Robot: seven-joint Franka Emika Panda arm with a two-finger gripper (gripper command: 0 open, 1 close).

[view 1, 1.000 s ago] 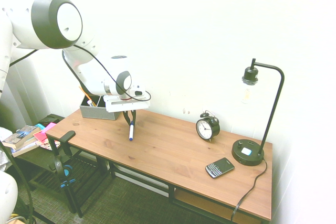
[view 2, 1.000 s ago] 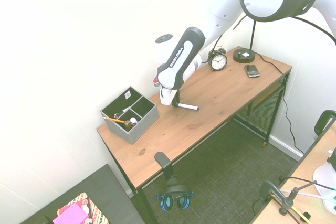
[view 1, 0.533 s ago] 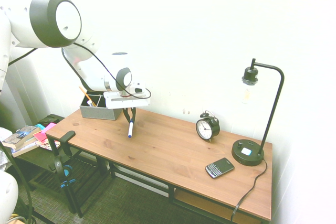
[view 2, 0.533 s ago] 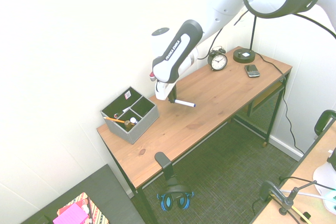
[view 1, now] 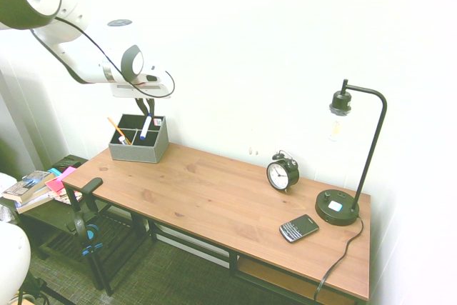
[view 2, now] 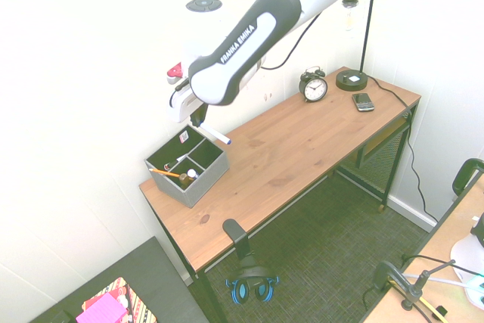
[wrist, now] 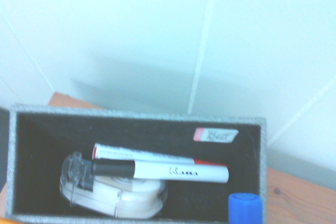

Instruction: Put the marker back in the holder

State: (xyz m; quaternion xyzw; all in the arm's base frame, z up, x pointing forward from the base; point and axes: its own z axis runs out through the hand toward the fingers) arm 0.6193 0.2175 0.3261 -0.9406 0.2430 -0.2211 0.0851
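My gripper needs to lower the marker into the holder before it lets go of the marker. The marker's lower end is above the grey holder's rim (view 2: 215, 144) at its edge.
The marker (view 1: 145, 128), white with a blue cap end, hangs tilted from my gripper (view 1: 148, 110), which is shut on its upper end. It hovers just above the back part of the grey holder (view 1: 138, 149) at the desk's far left corner. From the other side, the marker (view 2: 215, 136) slants out below the gripper (view 2: 200, 120), over the holder (view 2: 198, 181). In the wrist view the blue cap (wrist: 244, 209) shows over a compartment of the holder (wrist: 131, 113) that contains a tape dispenser (wrist: 110, 192) and two pens.
An orange pencil (view 1: 118, 131) leans in the holder's front compartment. Farther right on the wooden desk (view 1: 214, 201) stand an alarm clock (view 1: 283, 173), a black phone (view 1: 298, 228) and a desk lamp (view 1: 337, 208). The wall is close behind the holder. Books (view 1: 28, 186) lie on a low shelf to the left.
The arm has risen and swung left, carrying the marker from low over the desk's middle-left to above the holder. The gripper stayed shut on it.
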